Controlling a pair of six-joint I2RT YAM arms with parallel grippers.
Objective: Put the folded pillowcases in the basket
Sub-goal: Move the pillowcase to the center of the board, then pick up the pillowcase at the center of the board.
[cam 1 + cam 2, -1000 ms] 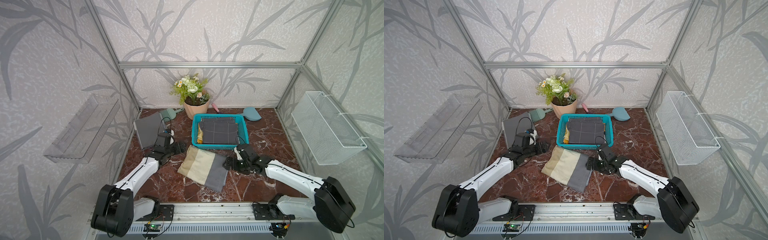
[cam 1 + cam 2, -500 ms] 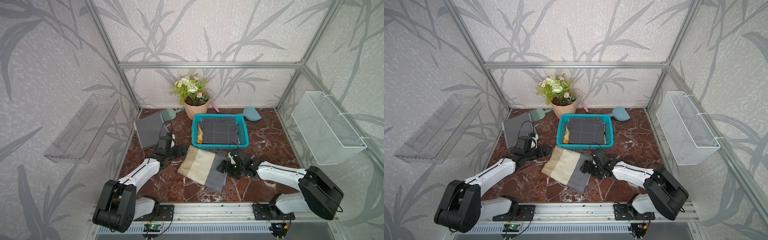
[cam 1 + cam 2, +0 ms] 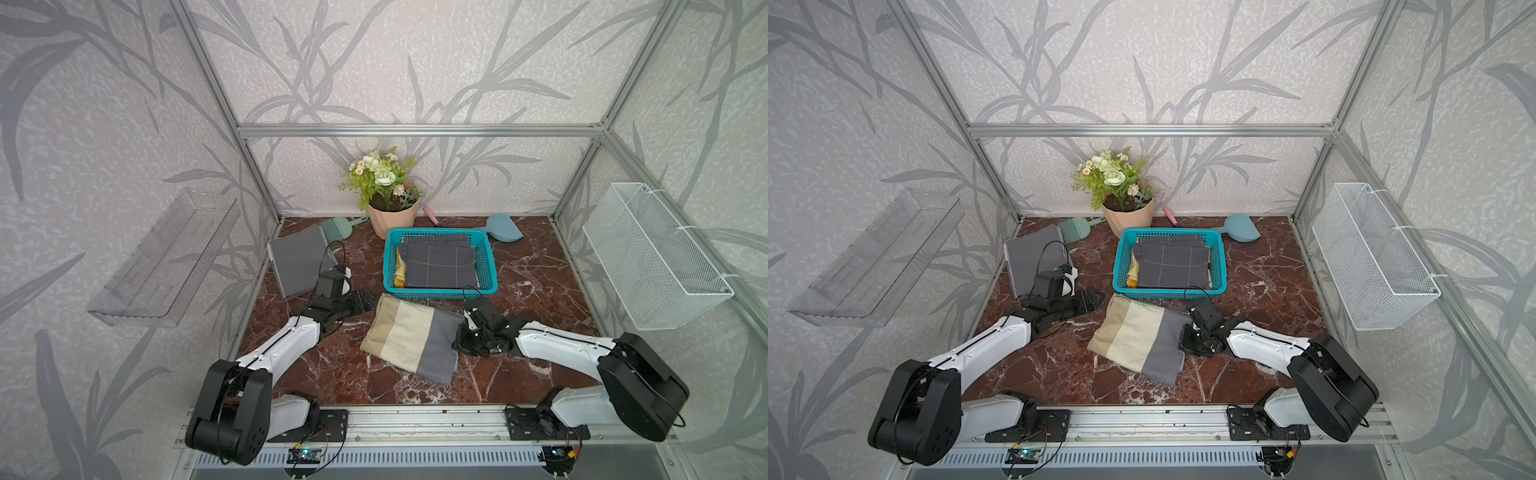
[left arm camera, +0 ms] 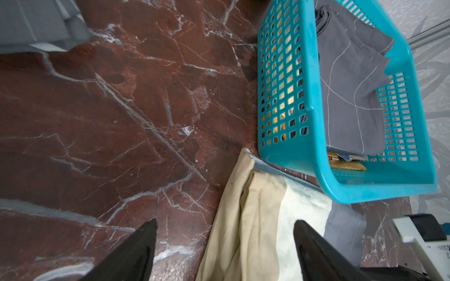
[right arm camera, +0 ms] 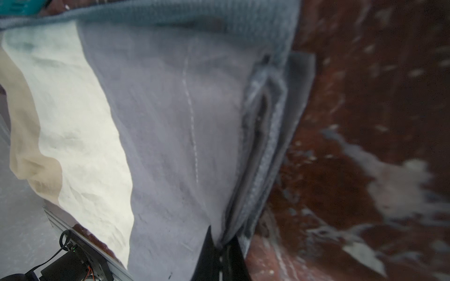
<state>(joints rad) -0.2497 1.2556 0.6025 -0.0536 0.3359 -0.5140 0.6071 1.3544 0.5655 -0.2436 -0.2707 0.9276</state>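
The folded pillowcase needs to lie flat in the basket, so my left gripper needs to grab the folded pillowcase [image 3: 411, 336] by its beige edge next.
The folded pillowcase [image 3: 411, 336] [image 3: 1138, 336], striped beige, cream and grey, lies on the marble floor just in front of the turquoise basket [image 3: 440, 289] [image 3: 1167, 291]. My right gripper [image 3: 459, 340] [image 3: 1183, 338] is at its grey end. In the right wrist view the gripper [image 5: 220, 239] is shut on the layered grey edge of the pillowcase [image 5: 170, 121]. My left gripper [image 3: 368, 299] [image 3: 1094, 297] stands open at the beige end. In the left wrist view this gripper [image 4: 224, 222] straddles the pillowcase's [image 4: 263, 219] beige edge, with the basket [image 4: 309, 60] close beyond.
Dark grey checked cloths [image 3: 440, 262] lie in the basket. A grey folded cloth [image 3: 299, 262] leans at the back left. Along the back wall stand a flower pot [image 3: 390, 216], a teal brush [image 3: 338, 228] and a teal dustpan [image 3: 505, 227]. A wire basket [image 3: 652, 257] and a clear shelf [image 3: 166, 257] hang on the side walls.
My right gripper has slid left onto the pillowcase's grey edge and shut on it. The left gripper has crept a little nearer the beige end, staying open.
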